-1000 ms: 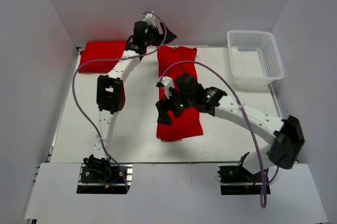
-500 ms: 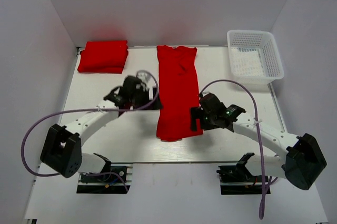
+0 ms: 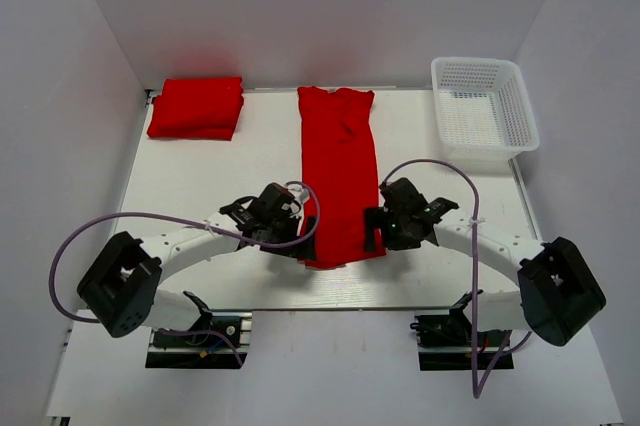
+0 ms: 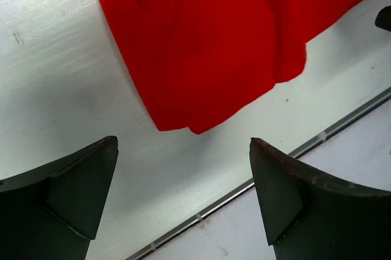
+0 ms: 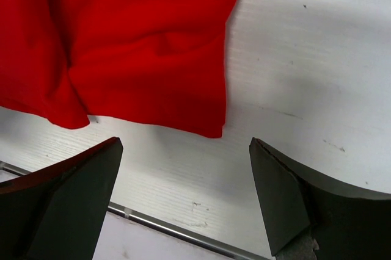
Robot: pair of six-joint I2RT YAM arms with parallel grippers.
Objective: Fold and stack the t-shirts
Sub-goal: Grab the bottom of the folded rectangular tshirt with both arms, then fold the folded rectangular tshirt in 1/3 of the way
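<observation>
The long narrow red t-shirt should next be grabbed by my right gripper at its near hem corner, so the hem folds over toward the t-shirt's far end.
A red t-shirt lies as a long narrow strip down the middle of the table, its near hem by the front edge. A second red t-shirt sits folded at the back left. My left gripper is open and empty at the strip's near left corner; in the left wrist view that hem lies just beyond my gripper. My right gripper is open and empty at the near right corner; in the right wrist view the hem corner lies just ahead of my gripper.
A white mesh basket stands at the back right. The table's front edge with a metal rail runs just under both grippers, and shows in the right wrist view too. White walls enclose the sides and back.
Both arms have swung down from the strip's upper and middle parts to its near corners. The shirt lies as it did before. Both grippers are empty.
</observation>
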